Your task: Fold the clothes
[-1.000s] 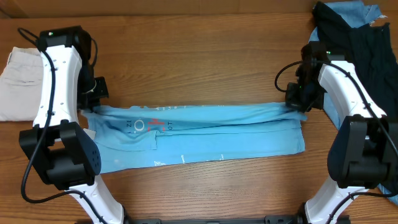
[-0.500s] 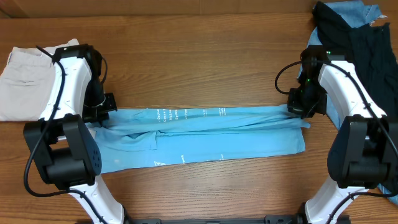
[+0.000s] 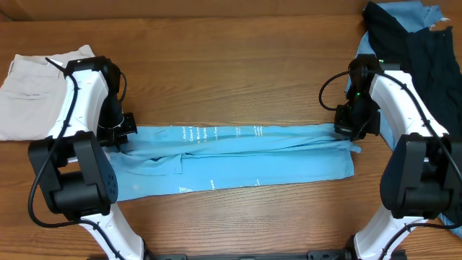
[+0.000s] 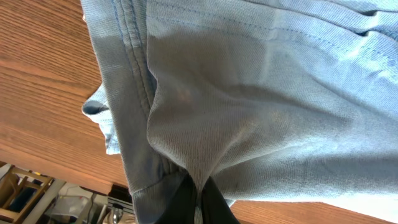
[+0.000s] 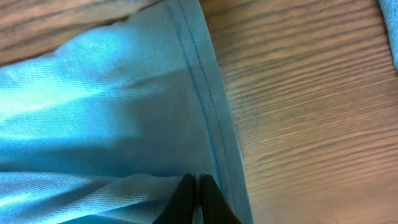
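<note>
The shirt lies flat below and the pinched fold would settle beside the stitched hem [image 5: 205,99], so my right gripper opens next.
The sky-blue T-shirt [image 3: 238,159] lies stretched in a long band across the table's middle, with small white lettering along its upper fold. My left gripper [image 3: 119,137] is shut on the shirt's left end; in the left wrist view the cloth [image 4: 261,93] hangs pinched between the black fingers [image 4: 199,199]. My right gripper [image 3: 349,130] is shut on the shirt's right end; in the right wrist view the fingers [image 5: 196,196] pinch a fold beside the stitched hem [image 5: 205,99]. The coral lettering is hidden.
Beige trousers [image 3: 29,90] lie folded at the far left. A pile of denim-blue and black garments [image 3: 419,43] sits at the back right. Bare wood table [image 3: 231,65] lies behind and in front of the shirt.
Both grippers carried the shirt's far edge toward the front, folding it over; the coral and white print that showed near the left end is now turned under.
</note>
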Available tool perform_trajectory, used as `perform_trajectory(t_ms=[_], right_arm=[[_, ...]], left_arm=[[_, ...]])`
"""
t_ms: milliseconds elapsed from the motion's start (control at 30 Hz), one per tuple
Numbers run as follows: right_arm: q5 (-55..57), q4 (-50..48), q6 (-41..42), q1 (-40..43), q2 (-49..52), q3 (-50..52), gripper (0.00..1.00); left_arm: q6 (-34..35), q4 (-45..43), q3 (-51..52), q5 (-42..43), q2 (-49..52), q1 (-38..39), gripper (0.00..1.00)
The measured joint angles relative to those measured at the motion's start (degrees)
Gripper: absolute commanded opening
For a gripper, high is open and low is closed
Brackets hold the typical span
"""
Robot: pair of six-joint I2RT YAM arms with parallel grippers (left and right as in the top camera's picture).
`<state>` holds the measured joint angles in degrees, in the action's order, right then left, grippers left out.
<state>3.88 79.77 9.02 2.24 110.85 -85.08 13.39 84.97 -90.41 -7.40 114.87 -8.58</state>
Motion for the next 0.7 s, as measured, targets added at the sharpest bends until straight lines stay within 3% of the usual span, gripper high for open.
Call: perform_trajectory(t_ms=[400, 433, 467, 500, 700], right_arm=[[0.3, 1.9, 0.0, 0.0, 0.0, 0.0, 0.05], [0.5, 1.9, 0.0, 0.0, 0.0, 0.0, 0.07], [0.7, 1.9, 0.0, 0.0, 0.0, 0.0, 0.18], [0.8, 1.8, 0.0, 0.0, 0.0, 0.0, 0.22], [1.8, 0.8, 0.2, 0.0, 0.0, 0.0, 0.22]], left_arm=[[0.0, 0.6, 0.0, -0.2, 0.0, 0.0, 0.04], [0.0, 0.8, 0.0, -0.2, 0.0, 0.0, 0.04], [0.0, 1.0, 0.0, -0.2, 0.0, 0.0, 0.04], [0.0, 1.2, 0.0, -0.2, 0.0, 0.0, 0.04], [0.0, 1.9, 0.0, -0.2, 0.0, 0.0, 0.04]])
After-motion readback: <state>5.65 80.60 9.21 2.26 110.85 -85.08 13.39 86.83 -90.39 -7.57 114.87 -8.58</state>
